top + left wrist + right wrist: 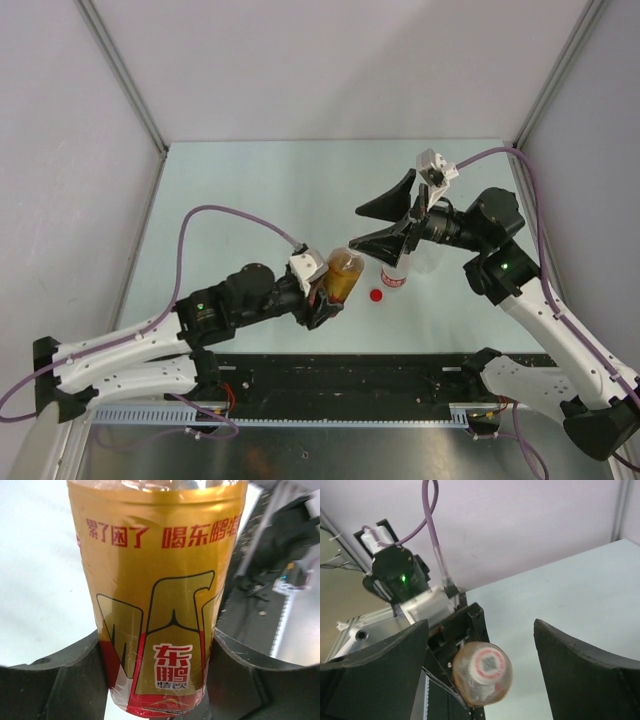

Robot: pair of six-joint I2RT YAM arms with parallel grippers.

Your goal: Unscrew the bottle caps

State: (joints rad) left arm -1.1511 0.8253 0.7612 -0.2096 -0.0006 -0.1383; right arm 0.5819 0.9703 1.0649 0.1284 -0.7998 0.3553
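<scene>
I will next grab the white cap end-on with my right gripper, its fingers across the cap's sides, to unscrew the cap while my left gripper holds the bottle.
My left gripper (322, 292) is shut on the amber bottle (345, 276) and holds it off the table, tilted with its top toward the right gripper. In the left wrist view the gold-and-red label (160, 595) fills the space between the fingers (65, 685). My right gripper (355, 227) is open and empty, just beyond the bottle's top. In the right wrist view the bottle (481, 674) shows end-on between the open fingers (385, 670), with its white cap (490, 664) on. A loose red cap (376, 295) lies on the table. The red-and-white labelled bottle (394, 277) sits beside it, under the right gripper.
A pale clear shape (432, 262), perhaps the plain bottle, is mostly hidden under the right arm. The pale green table (260, 190) is walled at the back and sides. A black rail (350, 375) runs along the near edge.
</scene>
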